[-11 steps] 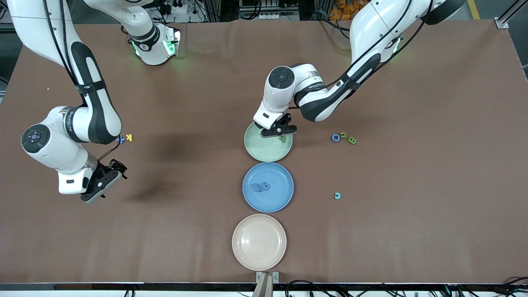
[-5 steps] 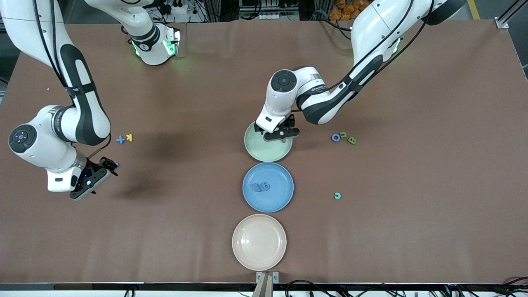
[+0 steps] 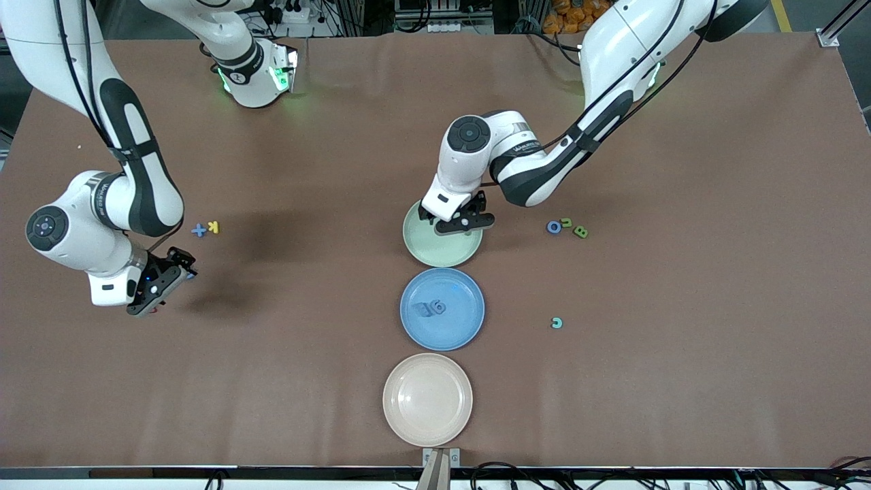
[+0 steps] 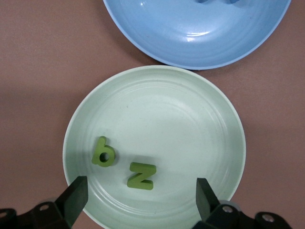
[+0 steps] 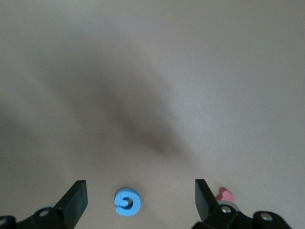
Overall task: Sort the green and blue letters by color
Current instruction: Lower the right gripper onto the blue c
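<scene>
My right gripper needs to grab the round blue letter by its curved outer edge [image 3: 191, 276] next, so it can sort the letter onto the blue plate [image 3: 442, 340].
My left gripper [image 3: 461, 222] hangs open over the green plate [image 3: 442, 257]. In the left wrist view, a green b [image 4: 103, 151] and a green Z [image 4: 141, 175] lie in the green plate [image 4: 190, 119], with nothing between the open fingers [image 4: 75, 196]. The blue plate [image 3: 442, 340] holds two blue letters [image 3: 433, 307]. My right gripper [image 3: 173, 269] is open low over the table at the right arm's end, with a round blue letter [image 5: 127, 202] below its gap. A blue plus [image 3: 199, 231] lies nearby. A blue O [image 3: 554, 227], a small green piece [image 3: 566, 222] and a green B [image 3: 580, 232] lie toward the left arm's end.
A beige plate [image 3: 427, 399] sits nearest the front camera, in line with the other plates. A yellow K [image 3: 214, 226] lies beside the blue plus. A teal C [image 3: 557, 322] lies alone on the table. A pink-red piece [image 5: 225, 194] sits by my right gripper's finger.
My left gripper has opened over the green plate, leaving a green letter in it. My right arm has swung toward its end of the table, over the round blue letter.
</scene>
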### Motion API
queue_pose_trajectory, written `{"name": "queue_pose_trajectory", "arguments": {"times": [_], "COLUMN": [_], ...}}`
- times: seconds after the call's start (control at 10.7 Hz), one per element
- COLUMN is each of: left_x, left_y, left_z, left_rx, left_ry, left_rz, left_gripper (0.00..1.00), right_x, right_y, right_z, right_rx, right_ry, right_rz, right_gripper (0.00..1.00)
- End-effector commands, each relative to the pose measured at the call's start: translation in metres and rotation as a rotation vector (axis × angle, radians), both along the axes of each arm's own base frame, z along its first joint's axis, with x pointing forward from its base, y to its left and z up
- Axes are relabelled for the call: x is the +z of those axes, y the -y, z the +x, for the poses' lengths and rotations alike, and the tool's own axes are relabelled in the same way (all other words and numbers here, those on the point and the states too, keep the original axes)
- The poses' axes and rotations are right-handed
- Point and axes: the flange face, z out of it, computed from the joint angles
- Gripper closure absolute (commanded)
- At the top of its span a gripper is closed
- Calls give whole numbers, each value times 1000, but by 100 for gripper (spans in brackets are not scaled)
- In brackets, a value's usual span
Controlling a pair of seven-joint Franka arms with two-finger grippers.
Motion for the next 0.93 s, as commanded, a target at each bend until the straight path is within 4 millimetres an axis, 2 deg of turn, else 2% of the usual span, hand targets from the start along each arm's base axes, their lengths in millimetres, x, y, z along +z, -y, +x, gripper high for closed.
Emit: {"name": "queue_pose_trajectory", "arguments": {"times": [0.0,0.19,0.28,0.84], "left_x": [-1,1,1,-2], "left_y": [2,1,1,-4], "left_z": [3,7,6,12], "left_rx": [11,16,14,24], "left_ry": [6,8,8,9], "left_rz": [2,-3,-2,3], "left_gripper": [0,0,0,0], "right_x": [-18,-45,-51,-61], "right_y": [17,20,19,22], "right_z": [-20,-42,-47,-51], "right_rx": [12,4,4,-15], "right_ry": [-19,36,40,15], "right_rz": [9,-18,-23,-19], "right_gripper": [0,0,0,0]}}
